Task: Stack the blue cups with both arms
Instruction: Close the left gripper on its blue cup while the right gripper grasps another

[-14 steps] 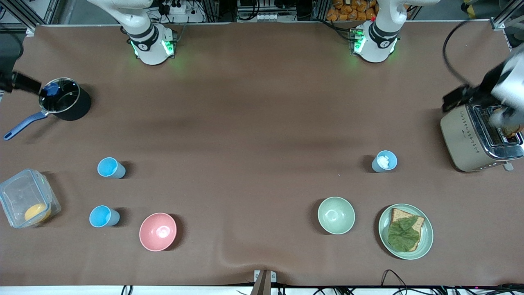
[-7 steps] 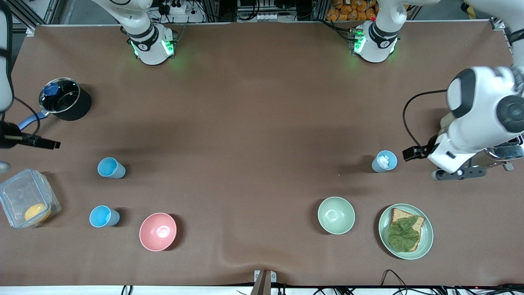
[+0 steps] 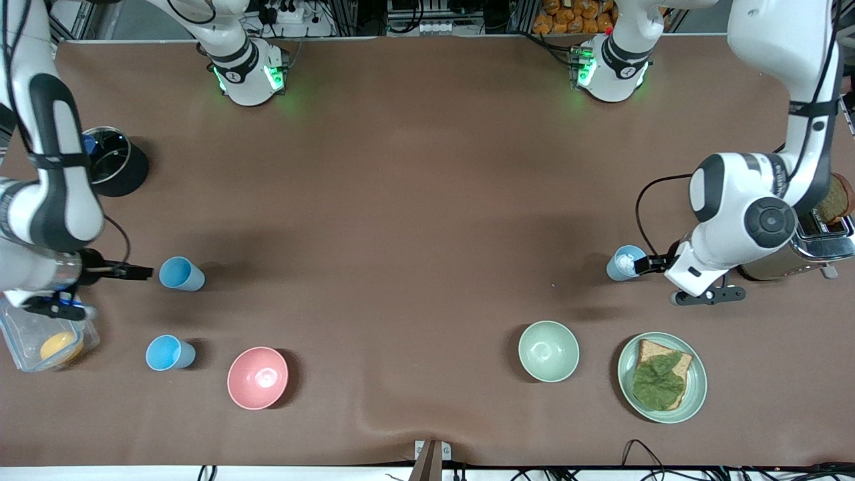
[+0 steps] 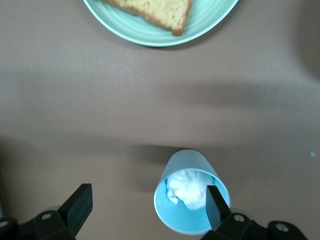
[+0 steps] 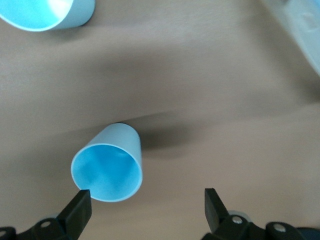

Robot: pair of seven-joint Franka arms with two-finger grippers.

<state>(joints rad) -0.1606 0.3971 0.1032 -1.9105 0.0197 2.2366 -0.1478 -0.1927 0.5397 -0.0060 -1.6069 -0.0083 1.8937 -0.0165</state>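
Note:
My left gripper grips the paler cup by its rim (image 3: pixel 642 254) next, to bring the cup over for stacking.
Three blue cups stand upright on the brown table. Toward the right arm's end, one blue cup (image 3: pixel 180 274) (image 5: pixel 107 167) stands farther from the front camera than a second cup (image 3: pixel 169 353) (image 5: pixel 47 12). My right gripper (image 3: pixel 137 272) (image 5: pixel 146 207) is open and low beside the farther cup, with one fingertip (image 5: pixel 80 207) at its rim. Toward the left arm's end, a paler cup (image 3: pixel 626 262) (image 4: pixel 192 192) holds a crumpled white wad. My left gripper (image 3: pixel 646 265) (image 4: pixel 147 205) is open beside it, with one fingertip (image 4: pixel 215 205) over its rim. Neither gripper holds anything.
A pink bowl (image 3: pixel 258 377) and a pale-green bowl (image 3: pixel 548 351) sit nearer the front camera. A green plate (image 3: pixel 695 394) (image 4: pixel 150 40) carries bread and lettuce. A toaster (image 3: pixel 768 270), a black pot (image 3: pixel 117 167) and a clear container (image 3: pixel 27 347) stand at the table's ends.
Both arms have swung in from the table's ends and come down, the right gripper to the farther blue cup, the left gripper to the paler cup. The cups have not moved.

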